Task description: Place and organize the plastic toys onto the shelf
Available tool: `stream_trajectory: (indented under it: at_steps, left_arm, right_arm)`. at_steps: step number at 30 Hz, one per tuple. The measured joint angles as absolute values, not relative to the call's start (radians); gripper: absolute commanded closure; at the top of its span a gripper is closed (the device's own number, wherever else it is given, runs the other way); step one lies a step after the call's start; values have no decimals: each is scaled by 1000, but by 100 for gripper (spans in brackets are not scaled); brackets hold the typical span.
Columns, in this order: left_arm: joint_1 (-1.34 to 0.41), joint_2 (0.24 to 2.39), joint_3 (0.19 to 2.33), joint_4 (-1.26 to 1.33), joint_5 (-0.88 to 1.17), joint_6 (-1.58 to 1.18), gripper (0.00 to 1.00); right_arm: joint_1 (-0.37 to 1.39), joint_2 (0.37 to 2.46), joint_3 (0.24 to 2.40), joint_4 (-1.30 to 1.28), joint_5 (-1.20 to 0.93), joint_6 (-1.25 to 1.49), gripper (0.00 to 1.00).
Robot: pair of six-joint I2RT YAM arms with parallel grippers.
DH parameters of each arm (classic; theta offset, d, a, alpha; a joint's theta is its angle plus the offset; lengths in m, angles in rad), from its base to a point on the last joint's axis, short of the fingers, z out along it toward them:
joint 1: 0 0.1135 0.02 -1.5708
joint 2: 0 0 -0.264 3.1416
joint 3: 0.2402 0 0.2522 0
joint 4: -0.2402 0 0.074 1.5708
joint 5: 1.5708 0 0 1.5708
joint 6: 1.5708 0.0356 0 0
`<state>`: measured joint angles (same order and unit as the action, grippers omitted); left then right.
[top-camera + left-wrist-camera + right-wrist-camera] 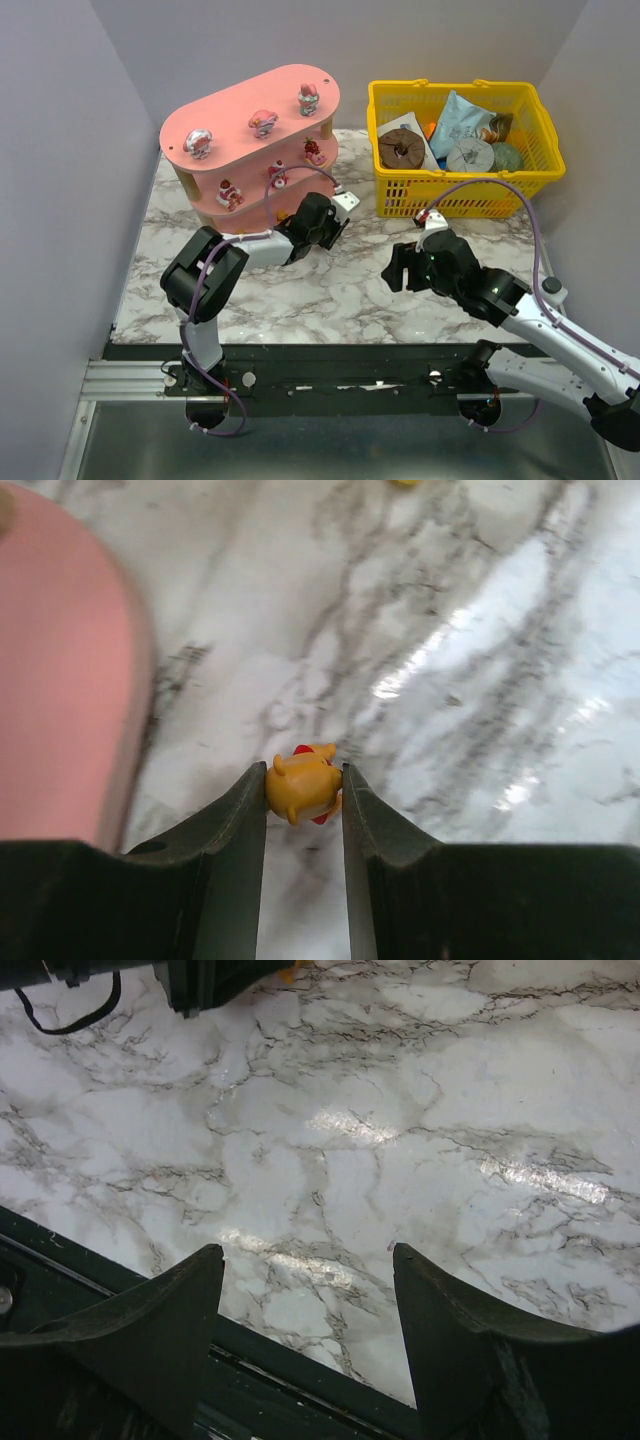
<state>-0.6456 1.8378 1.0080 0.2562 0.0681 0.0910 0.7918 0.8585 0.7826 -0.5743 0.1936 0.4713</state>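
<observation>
The toy is close beside the shelf's pink board [60, 660] and would drop by the shelf if the left gripper opened now, so the left gripper should move it about 7 cm back toward the left arm's base and about 4 cm to the right before opening.
My left gripper [304, 770] is shut on a small orange-yellow toy with a bit of red [300, 788], holding it just above the marble. In the top view this gripper [334, 230] sits low beside the front right foot of the pink shelf [240, 115]. The shelf's pink board [60, 660] fills the left of the left wrist view. Three pink-and-white toys [264, 122] stand on the top board, and three more [277, 177] on the middle tier. My right gripper [397, 268] [308, 1255] stands open over bare marble, holding nothing.
A yellow mesh basket [450, 88] stands at the back right with packets and a brown ring [403, 148] inside. The table's dark front edge [300, 1380] lies well in front of my right gripper. Grey walls close in both sides.
</observation>
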Motion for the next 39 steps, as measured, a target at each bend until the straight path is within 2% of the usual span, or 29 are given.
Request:
stream_trajectory:
  at_steps: [8,13,29,35,39]
  left_arm:
    - [-753,1794,949,252,69,43,82]
    - [-789,1780,931,251,71,9,78]
    - [-807,1780,923,249,72,-27,67]
    - [-807,1780,926,242,72,-22,60]
    - [-807,1780,937,228,78,-16,49]
  right_arm:
    - [792,821,754,-570,189,471,24]
    - [792,804,743,-570,189,471,24]
    - [792,801,732,-570,188,472,24]
    - [792,811,732,-569,185,471,24]
    - [792,814,732,-568,183,471,24]
